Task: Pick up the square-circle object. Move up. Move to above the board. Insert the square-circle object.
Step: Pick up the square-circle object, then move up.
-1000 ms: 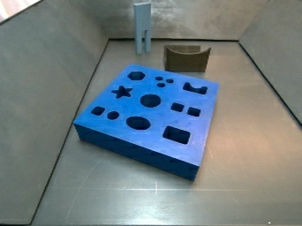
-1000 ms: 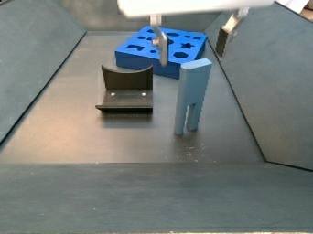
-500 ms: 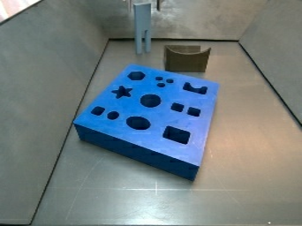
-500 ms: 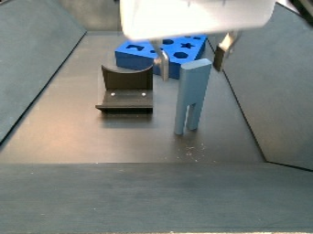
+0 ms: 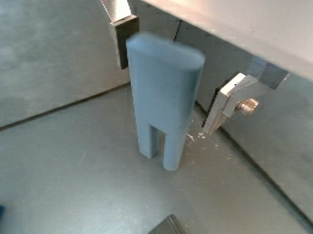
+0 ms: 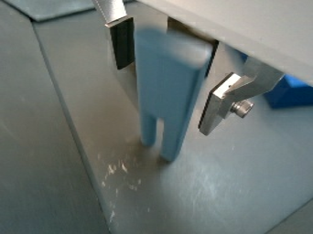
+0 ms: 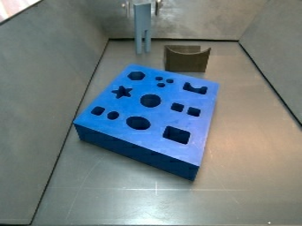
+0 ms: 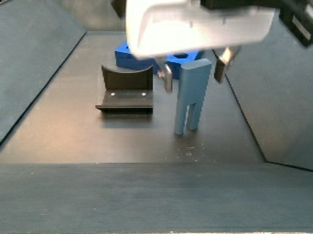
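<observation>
The slotted foot of the square-circle object should stay free to enter the blue board, so the robot's gripper will next grab the object by its upper part.
The square-circle object is a tall pale grey-blue peg with a slot at its foot. It stands upright on the grey floor in both side views and fills both wrist views. My gripper is open and straddles the peg's upper part, one finger on each side, with a gap showing at the other finger. In the side views the gripper sits over the peg's top. The blue board with its cut-out holes lies flat, mostly hidden behind the gripper in a side view.
The dark fixture stands on the floor beside the peg. Grey side walls enclose the floor. The peg stands close to a wall.
My gripper has come down over the peg, so its fingers now flank the peg's upper part. The peg, board and fixture have not moved.
</observation>
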